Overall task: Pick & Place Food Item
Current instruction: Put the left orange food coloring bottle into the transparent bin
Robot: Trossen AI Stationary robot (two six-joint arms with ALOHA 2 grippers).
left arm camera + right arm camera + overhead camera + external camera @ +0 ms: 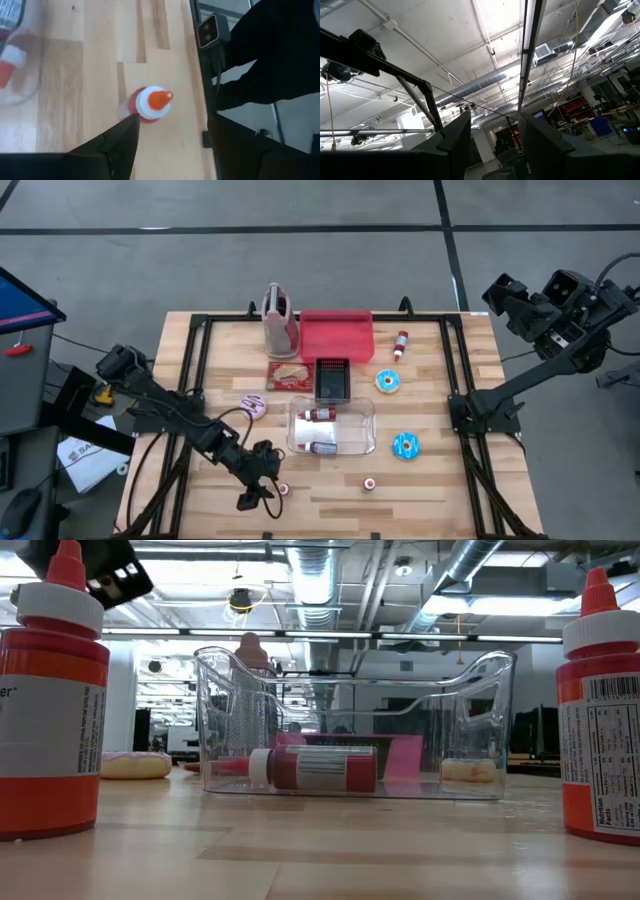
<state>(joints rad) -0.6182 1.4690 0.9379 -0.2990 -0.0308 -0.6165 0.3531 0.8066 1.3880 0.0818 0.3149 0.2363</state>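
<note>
The food coloring bottle needs to go in the clear bin (332, 425). My left gripper will pick the bottle up by its body (283, 488), below the white cap, next.
A small red food coloring bottle (284, 489) with a white cap and orange tip stands upright near the table's near edge. It also shows in the left wrist view (151, 104) and at the left of the low view (50, 700). My left gripper (172, 125) is open above it, with one fingertip (131, 122) close beside the cap; it also shows in the high view (260, 494). A second bottle (370, 483) stands to the right. A clear bin (332, 425) holds two bottles lying down. My right gripper (495, 145) is open, raised off the table's right side and pointing up.
Two blue donuts (405, 445) (388, 381) and a pink donut (254, 407) lie around the bin. At the far side stand a red tray (337, 335), a pink-grey box grater (280, 320), a black container (332, 378), a flat red packet (290, 373) and another bottle (401, 345).
</note>
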